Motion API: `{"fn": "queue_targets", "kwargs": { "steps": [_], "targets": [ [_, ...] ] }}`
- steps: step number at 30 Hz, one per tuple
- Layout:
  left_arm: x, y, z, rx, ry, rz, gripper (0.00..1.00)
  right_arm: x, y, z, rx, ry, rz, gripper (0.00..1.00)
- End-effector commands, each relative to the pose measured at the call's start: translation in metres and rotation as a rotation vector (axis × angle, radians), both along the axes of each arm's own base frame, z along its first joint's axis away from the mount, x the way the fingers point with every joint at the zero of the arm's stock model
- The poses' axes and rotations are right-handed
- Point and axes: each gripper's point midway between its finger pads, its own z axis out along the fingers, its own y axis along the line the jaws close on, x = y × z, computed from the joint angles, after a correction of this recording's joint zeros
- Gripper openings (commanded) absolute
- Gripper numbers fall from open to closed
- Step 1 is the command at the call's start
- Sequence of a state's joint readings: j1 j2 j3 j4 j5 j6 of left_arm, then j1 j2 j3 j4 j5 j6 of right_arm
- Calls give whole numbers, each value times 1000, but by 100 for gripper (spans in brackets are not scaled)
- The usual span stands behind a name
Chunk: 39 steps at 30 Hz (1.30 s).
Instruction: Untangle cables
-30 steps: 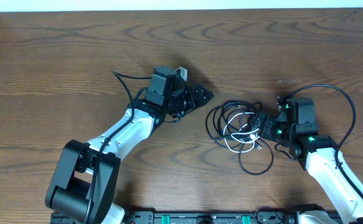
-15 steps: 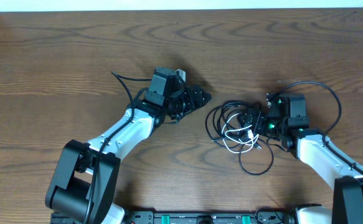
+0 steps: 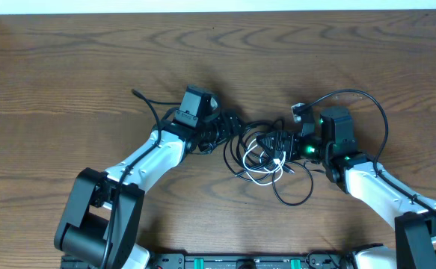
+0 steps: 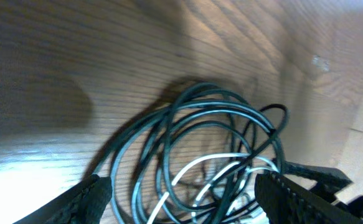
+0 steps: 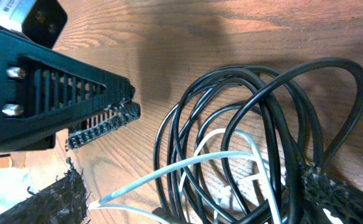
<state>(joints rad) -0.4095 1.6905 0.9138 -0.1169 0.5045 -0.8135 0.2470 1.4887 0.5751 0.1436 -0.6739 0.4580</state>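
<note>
I should next grab the black loops together at the heap's outer edge [image 3: 229,158] [image 4: 197,89] with my left gripper, so the white cord stays exposed to untangle.
The cables lie in one tangled heap [image 3: 265,153] at mid-table: black loops [image 3: 293,199] with a white cord [image 3: 259,176] threaded through. My left gripper [image 3: 229,131] reaches the heap's left edge, and my right gripper [image 3: 281,142] comes in from the right. In the left wrist view the black coil [image 4: 187,106] and white cord [image 4: 197,168] run between the open left gripper [image 4: 184,202]. The right wrist view shows black loops [image 5: 262,124] and the white cord [image 5: 218,162] between the open right gripper [image 5: 193,199]. Neither gripper is shut on a cord.
The left gripper's finger [image 5: 63,99] shows close by at the upper left of the right wrist view. Each arm's own thick black wire arcs beside it, the right one [image 3: 367,101] and the left one [image 3: 146,101]. Bare wooden tabletop [image 3: 90,60] surrounds the heap.
The right arm swung left and the cable heap shifted left with it. The left gripper stayed nearly still as the heap came to it. Both grippers now face each other over the cables.
</note>
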Motion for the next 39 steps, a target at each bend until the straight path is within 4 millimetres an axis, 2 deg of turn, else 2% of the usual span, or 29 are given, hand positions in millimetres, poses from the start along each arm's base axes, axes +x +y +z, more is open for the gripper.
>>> {"fn": "queue_targets", "kwargs": {
  "steps": [1,5,12,14,19,23,32,39],
  "targets": [
    [6,10,0,62,-30,29,80,-2,4,2,13,-6,32,98],
    [6,15,-4,130,-96,-52,80,-4,4,0,9,8,32,98],
    [5,15,-9,317,-300,-314,80,-4,2,-3,-4,15,22,98],
    [4,12,-12,463,-401,-422,80,-5,2,-3,-3,23,19,99],
    [-3,-5,-11,558,-503,-554,80,-5,1,-4,0,35,13,99],
    [0,-1,-17,614,-506,-548,80,-7,1,-5,-1,42,14,99],
    [8,-8,-47,614,-493,-553,79,-8,1,-6,-4,49,14,99],
    [4,-5,-62,627,-455,-569,59,-9,1,-7,-5,57,14,99]
  ]
}}
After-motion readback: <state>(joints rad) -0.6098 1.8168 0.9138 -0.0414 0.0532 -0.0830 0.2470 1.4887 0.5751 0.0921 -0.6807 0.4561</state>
